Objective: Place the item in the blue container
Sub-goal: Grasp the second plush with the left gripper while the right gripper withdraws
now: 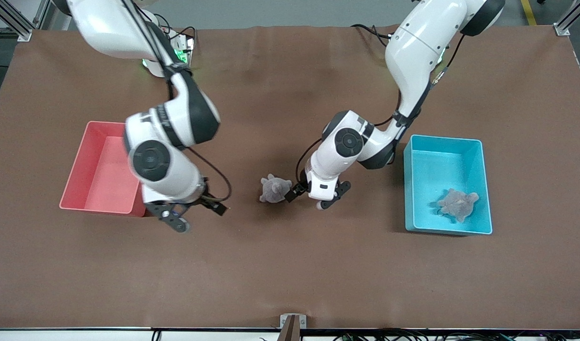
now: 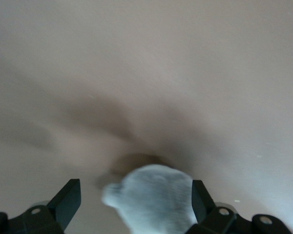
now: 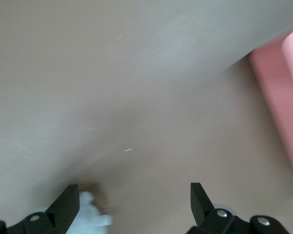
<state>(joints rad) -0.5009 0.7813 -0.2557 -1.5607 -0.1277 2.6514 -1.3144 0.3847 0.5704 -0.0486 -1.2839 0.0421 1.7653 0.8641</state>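
My left gripper grabs the soft body of the grey plush toy (image 1: 274,188) next, to put the plush toy into the blue container.
A grey plush toy (image 1: 274,188) lies on the brown table mat near the middle. My left gripper (image 1: 314,195) hangs open right beside it, on the side toward the left arm's end. In the left wrist view the plush toy (image 2: 156,200) shows between the open fingers, close to one finger (image 2: 199,197), with the left gripper (image 2: 135,187) not touching it. The blue container (image 1: 443,138) stands toward the left arm's end, with another grey plush (image 1: 458,203) lying in it. My right gripper (image 1: 197,215) is open and holds nothing, next to the pink bin.
A pink bin (image 1: 76,166) of the same shape stands toward the right arm's end; its corner (image 3: 283,97) shows in the right wrist view. A pale fuzzy patch (image 3: 90,217) shows beside one finger of the right gripper (image 3: 134,187).
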